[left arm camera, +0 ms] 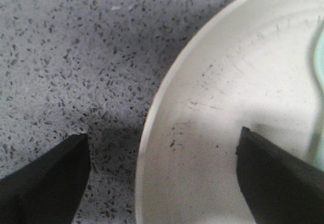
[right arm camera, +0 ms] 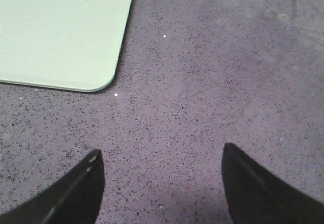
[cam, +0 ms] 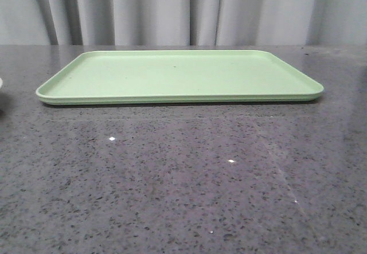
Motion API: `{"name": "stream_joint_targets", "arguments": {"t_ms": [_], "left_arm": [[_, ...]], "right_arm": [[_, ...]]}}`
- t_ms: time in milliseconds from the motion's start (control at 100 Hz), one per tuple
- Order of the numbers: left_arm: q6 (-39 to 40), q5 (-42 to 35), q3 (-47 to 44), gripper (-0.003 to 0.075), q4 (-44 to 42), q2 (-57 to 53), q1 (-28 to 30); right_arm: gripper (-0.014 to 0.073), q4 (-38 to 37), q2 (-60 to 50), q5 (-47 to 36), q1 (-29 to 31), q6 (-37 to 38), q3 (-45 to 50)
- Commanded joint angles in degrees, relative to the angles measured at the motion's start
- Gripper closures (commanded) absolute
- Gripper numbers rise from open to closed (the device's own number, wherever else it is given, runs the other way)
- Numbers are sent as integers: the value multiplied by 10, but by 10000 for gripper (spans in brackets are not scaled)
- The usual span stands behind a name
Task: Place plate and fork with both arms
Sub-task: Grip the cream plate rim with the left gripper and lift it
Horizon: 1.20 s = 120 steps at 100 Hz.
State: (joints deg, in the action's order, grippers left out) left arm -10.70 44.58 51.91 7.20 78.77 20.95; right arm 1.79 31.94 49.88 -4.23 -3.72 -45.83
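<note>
I should close my left gripper on the plate's rim (left arm camera: pixel 147 128) now, because my fingers are on both sides of the plate's rim above the speckled counter.
In the left wrist view the plate (left arm camera: pixel 243 97) is a cream round dish on the speckled counter. My left gripper (left arm camera: pixel 162 138) is open and straddles its rim, one finger (left arm camera: pixel 55 178) over the counter outside, the other finger (left arm camera: pixel 273 178) over the plate's inside. A sliver of the plate's edge (cam: pixel 1 83) shows at the far left of the front view. My right gripper (right arm camera: pixel 161 155) is open and empty above bare counter, near a corner of the tray. The fork is out of view. A bit of my right gripper shows at the right edge of the front view.
A flat rectangular light-green tray (cam: pixel 178 76) lies on the dark speckled counter at the middle back; its corner shows in the right wrist view (right arm camera: pixel 61 32). A pale blue-green item (left arm camera: pixel 319 72) lies in the plate at the frame's edge. Grey curtains hang behind.
</note>
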Motion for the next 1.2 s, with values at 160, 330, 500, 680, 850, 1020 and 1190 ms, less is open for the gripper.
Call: {"name": "stream_joint_targets", "arguments": {"t_ms": [160,330,500,680,850,1020,1190], "left_arm": [[0,-23,16,153,9,-12,1],[0,-25,16,158,9,-12,1],[0,-26,16,265,9,-12,1],[0,-26,16,427,9,-12,1],[0,-26,16,537,9,-12,1],[0,-26,16,671,9,-12,1],[0,-26,16,741,9,-12,1]], "right_arm": [[95,0,8,-46,-1,-3,-20],[95,0,8,-50,-1,-3,-20],[95,0,8,-50,-1,-3,-20],[95,0,8,-51,-1,-3,-20],[95,0,8,-51,-1,-3,-20],[95,0,8,-52,-1,-3,-20],[95,0,8,-53,-1,-3,-20]]}}
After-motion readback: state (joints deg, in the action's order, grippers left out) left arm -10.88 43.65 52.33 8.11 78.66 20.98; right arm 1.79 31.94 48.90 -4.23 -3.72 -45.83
